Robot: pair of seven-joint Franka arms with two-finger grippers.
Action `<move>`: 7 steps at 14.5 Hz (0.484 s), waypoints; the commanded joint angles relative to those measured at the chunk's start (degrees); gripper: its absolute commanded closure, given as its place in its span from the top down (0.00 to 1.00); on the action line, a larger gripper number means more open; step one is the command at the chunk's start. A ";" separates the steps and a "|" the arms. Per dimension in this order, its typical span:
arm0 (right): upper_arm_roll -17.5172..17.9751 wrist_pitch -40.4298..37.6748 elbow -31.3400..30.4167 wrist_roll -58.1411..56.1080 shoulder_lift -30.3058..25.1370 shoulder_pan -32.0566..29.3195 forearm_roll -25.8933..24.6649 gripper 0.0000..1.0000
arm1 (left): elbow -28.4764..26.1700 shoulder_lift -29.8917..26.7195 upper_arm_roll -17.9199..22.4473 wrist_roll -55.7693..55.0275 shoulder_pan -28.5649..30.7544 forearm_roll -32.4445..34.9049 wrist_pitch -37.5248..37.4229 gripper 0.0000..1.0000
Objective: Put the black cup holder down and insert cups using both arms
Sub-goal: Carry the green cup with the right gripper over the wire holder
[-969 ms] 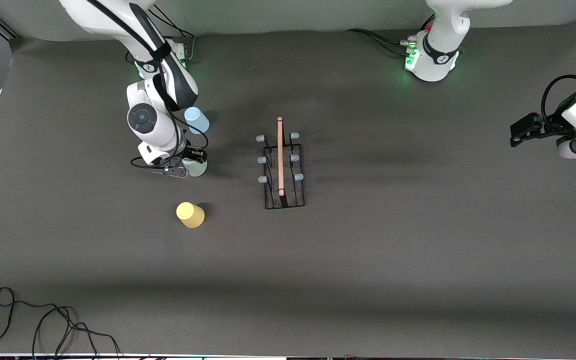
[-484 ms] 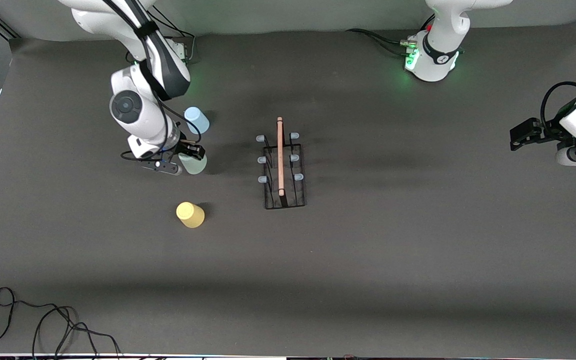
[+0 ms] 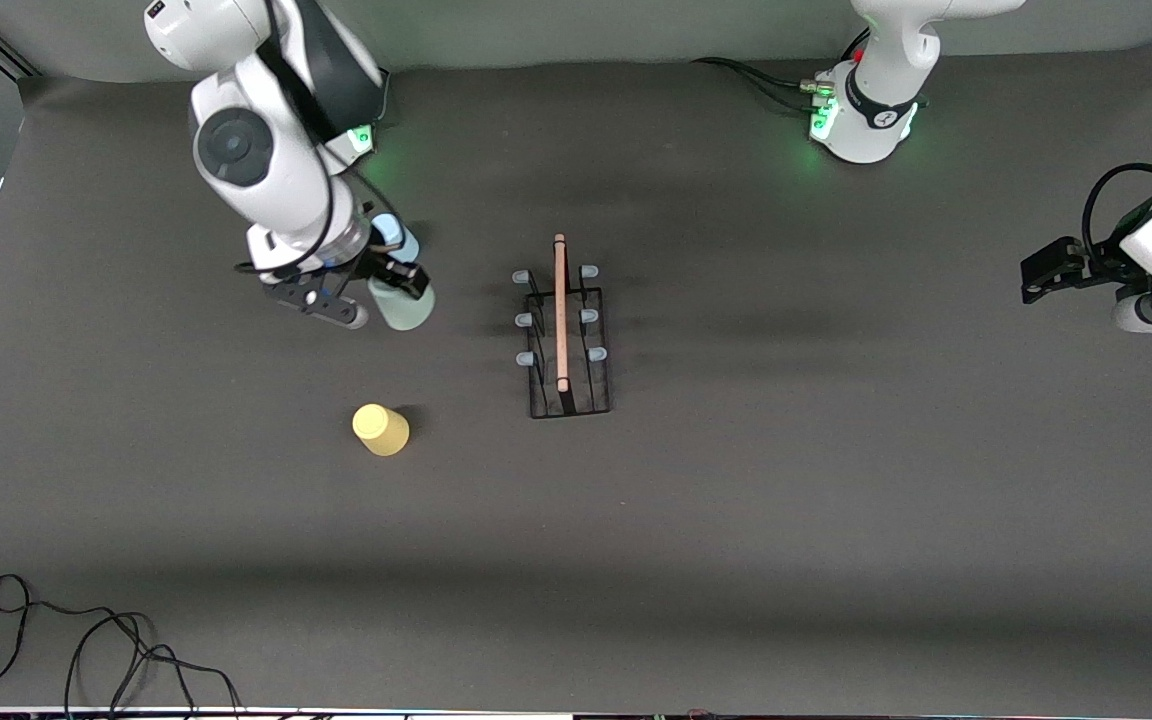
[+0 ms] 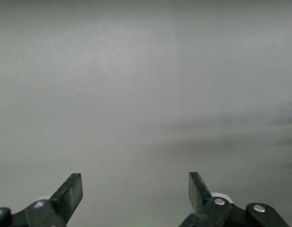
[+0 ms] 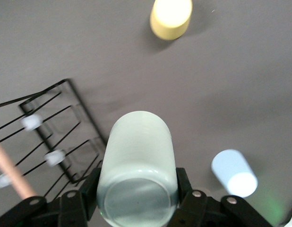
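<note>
I should move the pale green cup about 14 cm across, toward the holder's peg nearest my right arm's base, and lower it about 10 cm before my right gripper releases it, because the cup is still well short of that peg.
The black cup holder (image 3: 566,340) with its wooden rod handle stands mid-table; it also shows in the right wrist view (image 5: 51,137). My right gripper (image 3: 391,295) is shut on the pale green cup (image 3: 404,307) and holds it above the table beside the holder, toward the right arm's end. In the right wrist view the fingers (image 5: 184,182) clamp the green cup (image 5: 136,151). The light blue cup (image 3: 393,236), partly hidden by the arm, stands farther from the camera. The yellow cup (image 3: 380,429) stands nearer. My left gripper (image 3: 1041,270) waits open and empty at the left arm's end.
A black cable (image 3: 86,650) lies coiled at the table's near corner on the right arm's end. The right wrist view shows the yellow cup (image 5: 170,18) and blue cup (image 5: 234,172) on the grey mat. The left wrist view shows only bare mat between open fingertips (image 4: 70,194).
My right gripper has risen with the green cup, lifting it off the table and shifting it slightly toward the holder. The left arm has barely moved.
</note>
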 commanded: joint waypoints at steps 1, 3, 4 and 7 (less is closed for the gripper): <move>-0.39 -0.97 5.68 5.88 4.26 3.49 2.86 0.04 | 0.89 0.21 0.14 0.54 -0.35 0.93 -0.95 1.00; -0.39 -0.79 9.55 7.82 7.86 6.82 4.88 0.04 | 0.89 0.21 0.14 0.98 -0.35 0.93 -1.30 1.00; -0.39 -0.36 11.04 9.05 9.79 7.80 5.33 0.04 | 0.89 0.21 0.14 0.37 -0.43 0.93 -1.39 1.00; -0.39 -0.09 13.17 9.23 13.94 9.47 5.42 0.04 | 0.81 0.30 0.14 0.19 -0.52 0.93 -1.39 1.00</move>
